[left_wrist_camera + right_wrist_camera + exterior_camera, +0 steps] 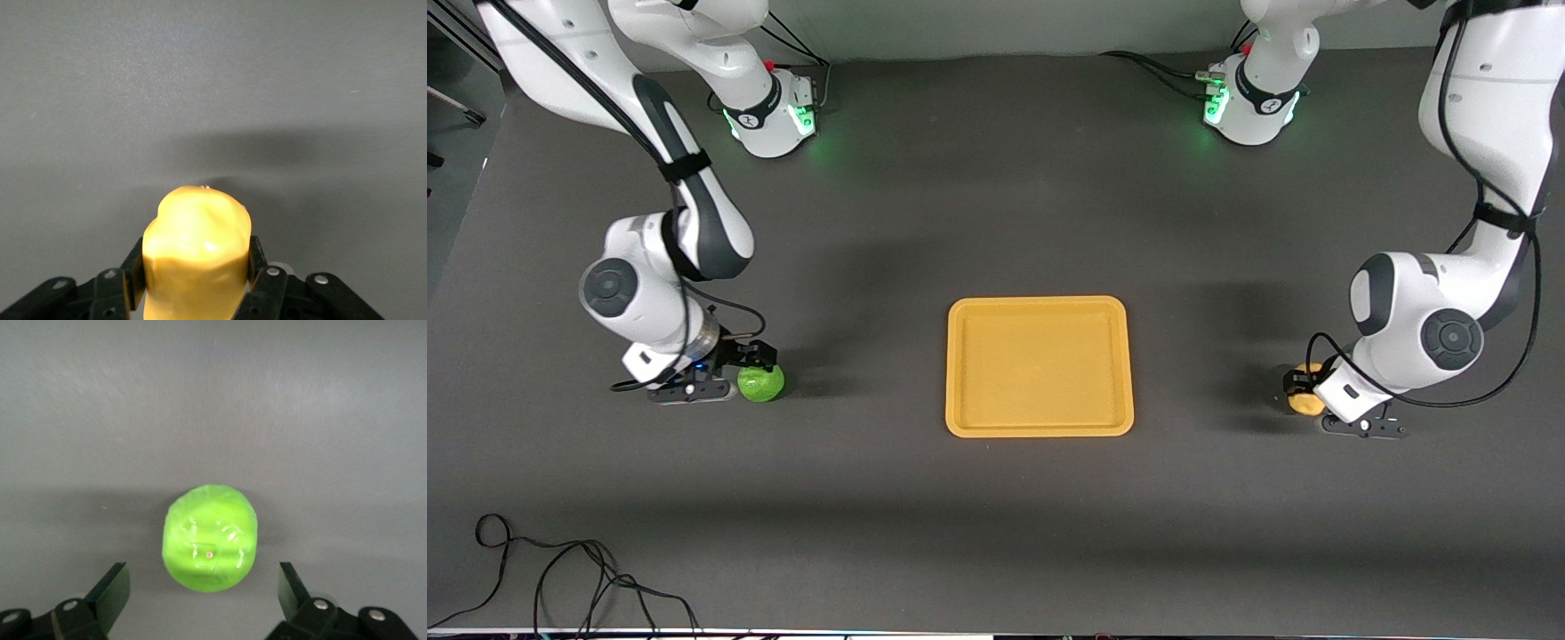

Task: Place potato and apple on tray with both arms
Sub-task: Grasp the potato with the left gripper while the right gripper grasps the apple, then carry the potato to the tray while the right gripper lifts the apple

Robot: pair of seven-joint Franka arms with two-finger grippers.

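I will place the green apple (761, 383) on the orange-yellow tray (1039, 366), so I will grab it next by its round sides with my right gripper.
The orange-yellow tray (1039, 366) lies empty in the middle of the table. The green apple (761, 383) sits on the table toward the right arm's end. My right gripper (752, 360) is low over it and open. In the right wrist view the apple (210, 539) lies between the spread fingers (115, 585), and neither finger touches it. The yellow-tan potato (1305, 400) is toward the left arm's end, low at the table. My left gripper (1300, 382) is shut on it. In the left wrist view both fingers (135, 265) press on the potato's (198, 243) sides.
A loose black cable (560, 573) lies near the table's front edge toward the right arm's end. The two arm bases (769, 111) with green lights stand along the edge farthest from the front camera. Bare dark tabletop (871, 382) separates each fruit from the tray.
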